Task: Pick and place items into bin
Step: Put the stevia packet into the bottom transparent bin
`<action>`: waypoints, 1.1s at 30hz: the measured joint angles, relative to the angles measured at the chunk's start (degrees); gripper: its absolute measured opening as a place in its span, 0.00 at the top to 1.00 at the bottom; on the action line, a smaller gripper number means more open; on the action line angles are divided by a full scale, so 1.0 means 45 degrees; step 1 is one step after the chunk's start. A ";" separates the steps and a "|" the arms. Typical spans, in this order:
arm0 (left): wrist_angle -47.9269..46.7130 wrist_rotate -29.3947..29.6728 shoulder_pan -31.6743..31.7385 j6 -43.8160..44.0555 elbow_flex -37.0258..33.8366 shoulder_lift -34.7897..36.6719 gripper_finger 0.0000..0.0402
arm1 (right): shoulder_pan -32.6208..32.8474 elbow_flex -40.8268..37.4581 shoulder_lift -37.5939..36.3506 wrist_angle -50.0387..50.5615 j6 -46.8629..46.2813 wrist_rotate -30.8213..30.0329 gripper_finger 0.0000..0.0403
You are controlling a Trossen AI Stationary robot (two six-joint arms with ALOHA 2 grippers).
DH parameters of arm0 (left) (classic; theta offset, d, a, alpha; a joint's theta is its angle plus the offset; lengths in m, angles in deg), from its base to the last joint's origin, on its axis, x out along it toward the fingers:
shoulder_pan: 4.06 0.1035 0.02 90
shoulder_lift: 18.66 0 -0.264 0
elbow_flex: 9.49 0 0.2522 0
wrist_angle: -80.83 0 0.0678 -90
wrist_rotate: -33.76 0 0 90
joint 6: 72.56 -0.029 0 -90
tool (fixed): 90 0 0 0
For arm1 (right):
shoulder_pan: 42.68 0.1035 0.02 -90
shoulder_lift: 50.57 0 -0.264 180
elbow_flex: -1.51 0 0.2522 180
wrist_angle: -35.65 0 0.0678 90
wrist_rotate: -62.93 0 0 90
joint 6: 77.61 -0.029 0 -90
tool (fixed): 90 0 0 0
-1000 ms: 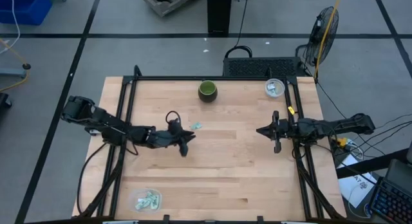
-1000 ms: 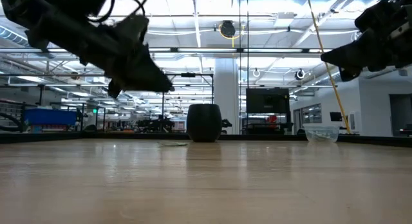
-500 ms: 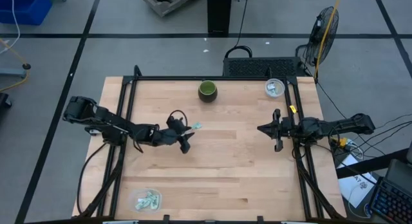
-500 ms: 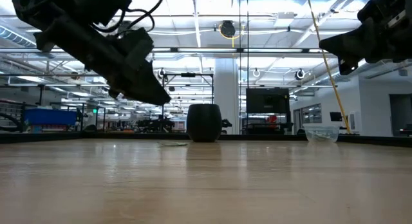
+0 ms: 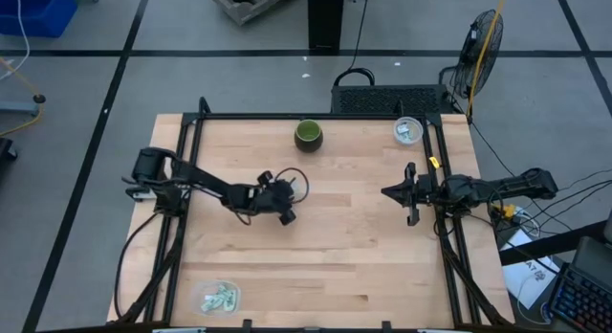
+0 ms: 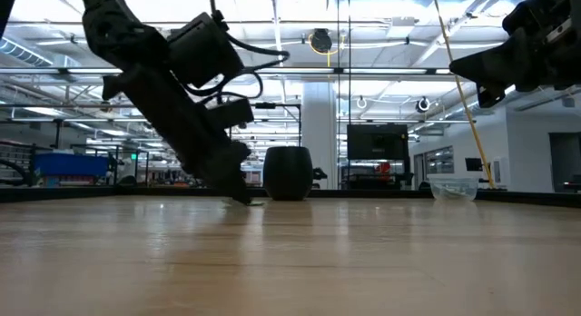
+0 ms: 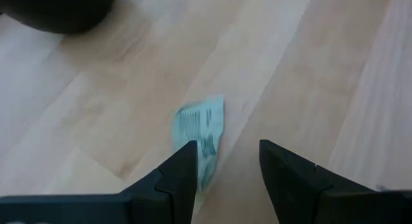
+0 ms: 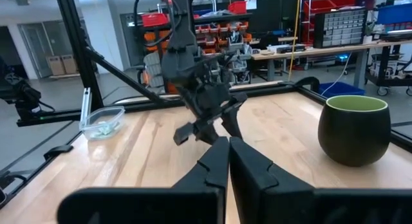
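Observation:
My left gripper should grab the packet next by its end [image 7: 206, 173] beside the dark print, then place it into the clear tub.
One small pale green-and-white packet [image 7: 201, 129] lies flat on the wooden table. My left gripper [image 7: 222, 154] is open and tipped steeply down at it, with its tips at table height in the low view [image 6: 241, 194]. In the high view the left gripper [image 5: 285, 201] hides the packet. My right gripper [image 5: 409, 195] is shut and hovers above the table near its right edge, holding nothing [image 8: 228, 153]. More packets sit in two clear tubs. My left gripper comes at the packet slanting from above and from the table's left. One fingertip [image 7: 183, 161] overlaps the packet's near end [image 7: 205, 161], the other stands beside it over bare wood. I cannot tell whether the finger touches the packet.
A dark green round bowl [image 5: 308, 134] stands near the far edge, middle. A clear tub with packets [image 5: 408, 130] sits at the far right corner, another [image 5: 218, 297] at the near left corner. Black rails [image 5: 191, 151] run along the table's sides.
My left gripper has dropped from well above the table down to the surface, moving toward the right and far side onto the packet, and has tipped more steeply downward. The packet has stayed where it was.

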 joint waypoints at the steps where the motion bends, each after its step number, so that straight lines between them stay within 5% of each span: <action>1: -0.0351 0.0050 -0.0009 -0.0236 0.0188 -0.0129 0.57 | 0.0000 0.0006 0.0008 -0.0003 0.0000 0.0000 0.98; 13: -0.2740 0.1663 -0.0700 -0.0317 0.1376 -0.0005 0.57 | 0.0000 0.0010 0.0139 -0.0060 0.0000 0.0000 0.98; 23: -0.4313 0.0955 0.0240 0.2059 0.1362 -0.0087 0.57 | 0.0000 0.0010 0.0149 -0.0007 0.0000 0.0000 0.98; 33: -0.3878 0.0281 0.0319 0.1681 0.1362 -0.0087 0.57 | -0.0002 0.0015 0.0149 -0.0007 0.0000 0.0000 0.98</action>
